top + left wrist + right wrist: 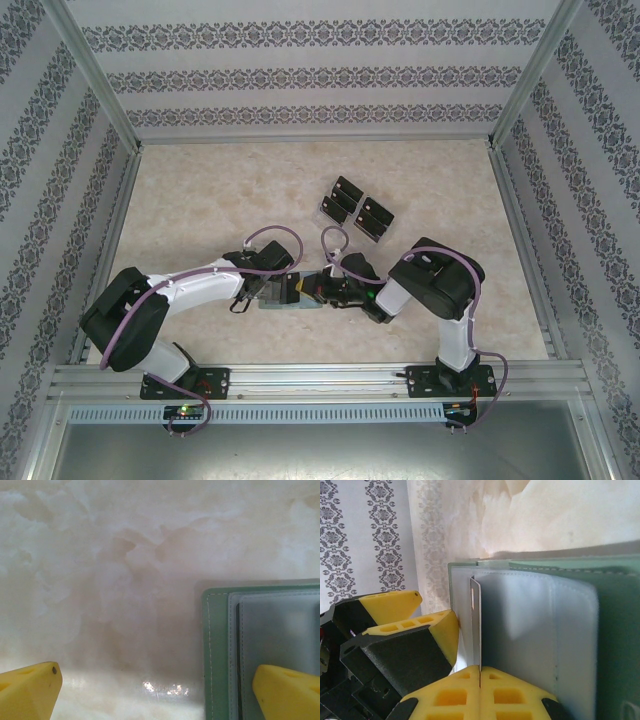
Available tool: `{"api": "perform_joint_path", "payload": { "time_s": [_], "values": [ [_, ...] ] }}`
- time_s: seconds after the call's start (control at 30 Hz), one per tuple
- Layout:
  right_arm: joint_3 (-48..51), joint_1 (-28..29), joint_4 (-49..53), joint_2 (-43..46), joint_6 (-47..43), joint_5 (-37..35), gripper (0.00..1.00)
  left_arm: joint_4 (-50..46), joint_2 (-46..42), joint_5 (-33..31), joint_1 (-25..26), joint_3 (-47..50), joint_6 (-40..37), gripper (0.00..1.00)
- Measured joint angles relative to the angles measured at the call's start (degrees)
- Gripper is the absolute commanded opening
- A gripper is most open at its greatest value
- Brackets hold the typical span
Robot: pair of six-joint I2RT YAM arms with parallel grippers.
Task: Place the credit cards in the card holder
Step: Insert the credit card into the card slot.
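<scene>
My right gripper should open now, because the thin credit card's side edge is in the grey pocket and the card would stay in the pocket.
The card holder [600,640] lies open on the table, sage green outside and pale grey inside. My right gripper [480,672] is shut on a thin credit card [476,625], seen edge-on, standing against the grey pocket. My left gripper [157,692] is open wide, with one yellow finger [287,692] over the card holder [260,640] and the other over bare table. That left finger [437,632] touches the holder's left flap. From above, both grippers [268,288] [322,290] meet over the holder [292,298]. Several black credit cards [358,208] stand farther back.
The spare cards sit in a clear tiered rack [328,208] behind the arms, towards the right. Patterned walls and metal frame rails [520,215] enclose the marble-look table [200,200]. Purple cables [270,235] loop over both wrists.
</scene>
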State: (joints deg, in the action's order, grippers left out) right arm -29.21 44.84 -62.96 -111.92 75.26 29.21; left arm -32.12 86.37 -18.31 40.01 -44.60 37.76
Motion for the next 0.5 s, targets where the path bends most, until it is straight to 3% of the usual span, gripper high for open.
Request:
{"api": "perform_joint_path", "payload": {
  "time_s": [0.03, 0.5],
  "values": [
    [-0.3, 0.1, 0.5, 0.0, -0.1, 0.0, 0.00, 0.0, 0.0, 0.0, 0.0, 0.0, 0.0, 1.00],
    [-2.0, 1.1, 10.5, 5.9, -3.2, -0.3, 0.49, -0.1, -0.2, 0.0, 0.0, 0.0, 0.2, 1.00]
  ]
}}
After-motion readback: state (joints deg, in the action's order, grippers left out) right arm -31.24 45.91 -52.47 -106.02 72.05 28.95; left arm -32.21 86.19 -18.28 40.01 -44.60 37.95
